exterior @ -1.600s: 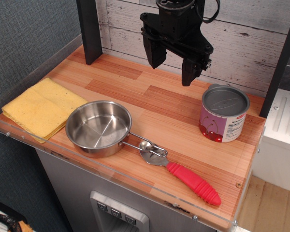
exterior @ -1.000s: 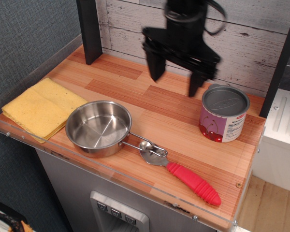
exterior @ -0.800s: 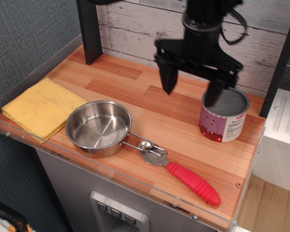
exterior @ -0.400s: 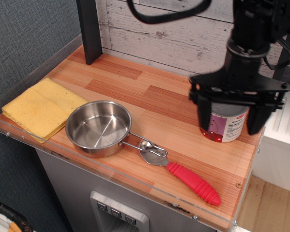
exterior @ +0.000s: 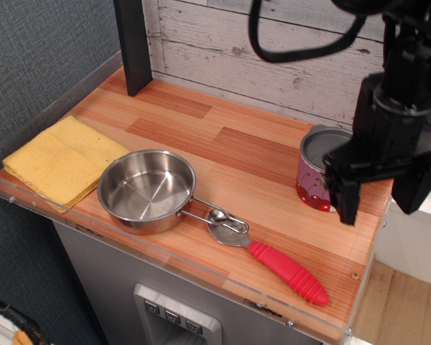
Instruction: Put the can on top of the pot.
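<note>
My gripper will next push the can point(exterior: 312, 180) across the counter toward the side where the yellow cloth lies, as its open fingers are at the can's opposite side.
The can point(exterior: 314, 169), with a grey lid and a pink label with red cherries, stands at the right back of the wooden table; only its left part shows. My black gripper point(exterior: 383, 198) is open and empty, low at the table's right edge. Its body covers the can's right side, and its left finger point(exterior: 346, 198) hangs in front of the can. Whether the can stands between the fingers cannot be told. The shiny steel pot point(exterior: 146, 188) sits empty at the front left, its wire handle pointing right.
A metal spoon with a ribbed red handle point(exterior: 287, 272) lies right of the pot, its bowl at the pot's handle. A folded yellow cloth point(exterior: 61, 159) lies at the far left. A black post point(exterior: 133, 43) stands at the back left. A clear plastic rim point(exterior: 201, 269) edges the front.
The open gripper has moved from above the table's back middle to the right and down, past the can, to the right edge. The can, pot and spoon have not moved.
</note>
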Motion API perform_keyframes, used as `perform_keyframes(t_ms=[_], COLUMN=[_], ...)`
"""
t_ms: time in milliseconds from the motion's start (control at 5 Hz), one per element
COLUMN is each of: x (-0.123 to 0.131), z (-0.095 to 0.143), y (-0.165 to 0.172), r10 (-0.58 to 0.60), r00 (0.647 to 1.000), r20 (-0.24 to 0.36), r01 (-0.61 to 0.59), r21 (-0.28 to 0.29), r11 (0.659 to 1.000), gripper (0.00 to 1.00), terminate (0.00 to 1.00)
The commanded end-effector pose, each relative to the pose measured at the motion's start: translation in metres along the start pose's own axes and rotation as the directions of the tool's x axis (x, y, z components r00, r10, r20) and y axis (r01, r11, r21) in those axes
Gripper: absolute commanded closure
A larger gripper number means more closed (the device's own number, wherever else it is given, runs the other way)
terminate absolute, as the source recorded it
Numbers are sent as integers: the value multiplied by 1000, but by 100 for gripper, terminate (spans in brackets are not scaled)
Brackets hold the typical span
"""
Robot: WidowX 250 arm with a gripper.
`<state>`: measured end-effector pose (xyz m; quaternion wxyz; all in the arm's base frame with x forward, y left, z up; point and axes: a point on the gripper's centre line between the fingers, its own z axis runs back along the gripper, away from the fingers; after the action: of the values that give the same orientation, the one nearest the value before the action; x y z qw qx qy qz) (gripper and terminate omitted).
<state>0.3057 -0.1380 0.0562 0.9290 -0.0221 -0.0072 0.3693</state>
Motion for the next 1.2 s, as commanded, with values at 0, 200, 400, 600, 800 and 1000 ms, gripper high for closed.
perform_keyframes(t_ms=[0,200,400,600,800,1000], x=[44,61,77,94,114,137], z=[14,11,8,8,8,8], y=[-8,-6,1,12,25,44], r10=[125,155,217,265,288,324], r00=[992,988,976,964,955,941], r20=[29,26,22,26,66,95], r01=[-123,-153,-215,-264,-287,-324], r21=[-66,-60,-57,-51,-27,-10], r11=[990,986,975,963,958,946], gripper=[0,0,0,0,0,0], terminate=[0,0,0,0,0,0])
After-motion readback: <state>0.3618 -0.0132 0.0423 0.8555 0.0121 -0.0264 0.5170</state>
